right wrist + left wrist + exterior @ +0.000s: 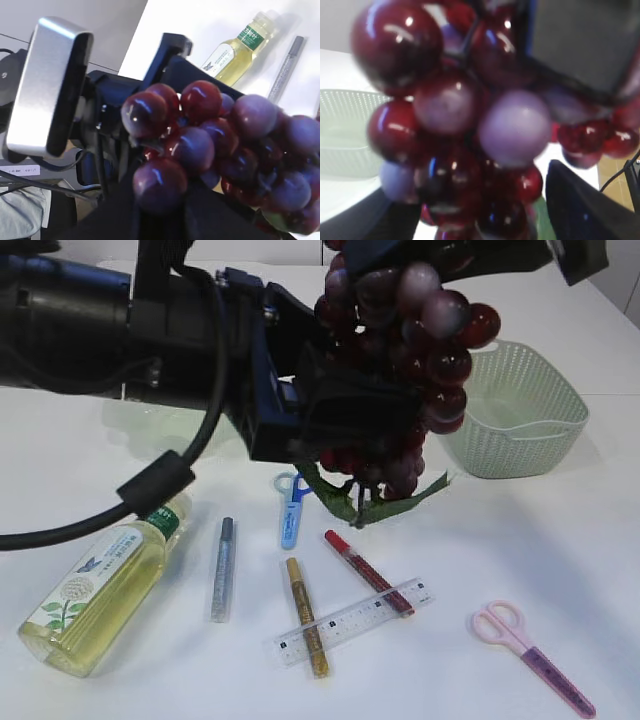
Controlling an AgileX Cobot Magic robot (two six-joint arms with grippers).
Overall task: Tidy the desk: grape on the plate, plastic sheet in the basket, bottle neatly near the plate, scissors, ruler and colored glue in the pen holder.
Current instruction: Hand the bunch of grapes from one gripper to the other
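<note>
Next, the left gripper grabs the grape bunch by its lower grapes, since my right gripper covers the top of the bunch.
A bunch of dark red and purple grape with green leaves hangs in the air above the desk. My right gripper comes in from the top right and is shut on the top of the bunch. My left gripper reaches in from the left, open, its fingers spread either side of the lower grapes. On the desk lie the bottle, silver glue, gold glue, red glue, clear ruler and pink scissors. The pen holder is out of view.
A pale green basket stands at the back right, just beyond the hanging bunch. Small blue scissors lie under the leaves. The left arm and its cable span the left half of the exterior view.
</note>
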